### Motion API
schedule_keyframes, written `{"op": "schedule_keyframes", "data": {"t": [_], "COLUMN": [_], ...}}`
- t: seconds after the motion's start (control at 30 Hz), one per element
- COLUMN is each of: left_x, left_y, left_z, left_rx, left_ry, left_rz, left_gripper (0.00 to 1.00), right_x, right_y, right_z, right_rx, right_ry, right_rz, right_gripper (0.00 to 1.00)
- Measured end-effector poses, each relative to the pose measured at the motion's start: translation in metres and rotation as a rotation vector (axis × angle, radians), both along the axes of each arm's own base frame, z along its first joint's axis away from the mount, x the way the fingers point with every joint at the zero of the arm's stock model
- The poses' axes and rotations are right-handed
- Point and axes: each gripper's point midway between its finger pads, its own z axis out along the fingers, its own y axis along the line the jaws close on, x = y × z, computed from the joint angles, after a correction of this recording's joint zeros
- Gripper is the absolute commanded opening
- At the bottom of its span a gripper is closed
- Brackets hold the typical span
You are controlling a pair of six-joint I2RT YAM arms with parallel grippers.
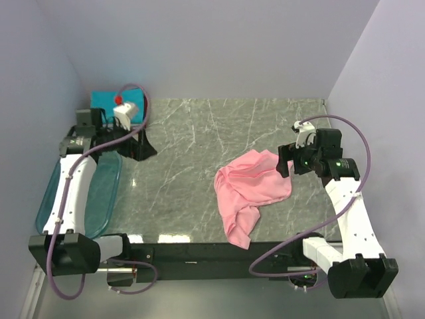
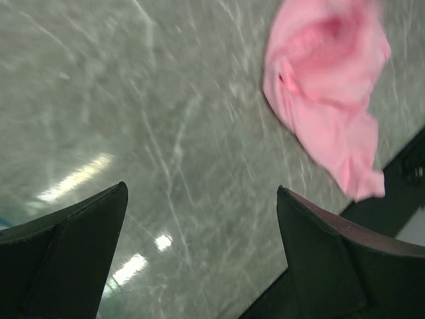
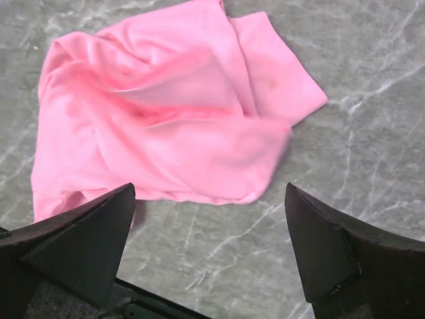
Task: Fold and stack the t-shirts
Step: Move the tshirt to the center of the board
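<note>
My left gripper is going to grab the light pink t-shirt (image 1: 252,189) next by its loose end at the table's near edge. The t-shirt's opposite side stays free to stretch, so the t-shirt can be folded.
A light pink t-shirt (image 1: 252,189) lies crumpled on the marble table, right of centre, its lower end at the near edge. It also shows in the left wrist view (image 2: 325,86) and the right wrist view (image 3: 172,113). My right gripper (image 1: 287,161) (image 3: 209,189) is open and empty, just right of the shirt's upper right edge and above the table. My left gripper (image 1: 141,146) (image 2: 201,189) is open and empty over bare table at the far left. A folded teal shirt (image 1: 105,100) lies at the back left, with red and white bits (image 1: 121,105) beside it, partly hidden by the left arm.
A translucent blue plastic bin (image 1: 99,193) stands at the left edge under the left arm. Lilac walls close in the back and both sides. A black rail (image 1: 199,252) runs along the near edge of the table (image 1: 199,133).
</note>
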Motion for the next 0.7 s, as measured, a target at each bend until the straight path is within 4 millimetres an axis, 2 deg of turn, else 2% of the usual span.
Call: {"op": "schedule_keyframes", "data": {"t": [0.07, 0.13, 0.3, 0.5, 0.6, 0.7], "left_x": [-0.014, -0.031, -0.082, -0.133, -0.157, -0.173], "left_y": [-0.012, -0.034, -0.096, -0.173, -0.203, -0.221], "left_z": [-0.026, -0.044, -0.072, -0.107, -0.132, -0.151], "left_rx": [0.011, 0.018, 0.031, 0.058, 0.07, 0.089], "left_ry": [0.051, 0.06, 0.0, -0.012, 0.047, 0.097], "left_rz": [-0.075, -0.177, -0.442, -0.703, -0.77, -0.789], "left_gripper": [0.97, 0.95, 0.89, 0.95, 0.97, 0.96], "right_x": [0.002, 0.003, 0.01, 0.002, 0.003, 0.01], "right_y": [-0.003, -0.005, -0.006, -0.002, 0.004, 0.013], "right_z": [-0.004, -0.009, -0.021, -0.054, -0.067, -0.081], "right_rx": [-0.01, -0.016, -0.04, -0.025, -0.001, 0.003], "right_ry": [0.012, 0.039, 0.12, 0.283, 0.344, 0.374], "right_rz": [0.0, 0.004, 0.051, 0.1, 0.101, 0.1], "right_gripper": [1.0, 1.0, 1.0, 0.96, 0.94, 0.93]}}
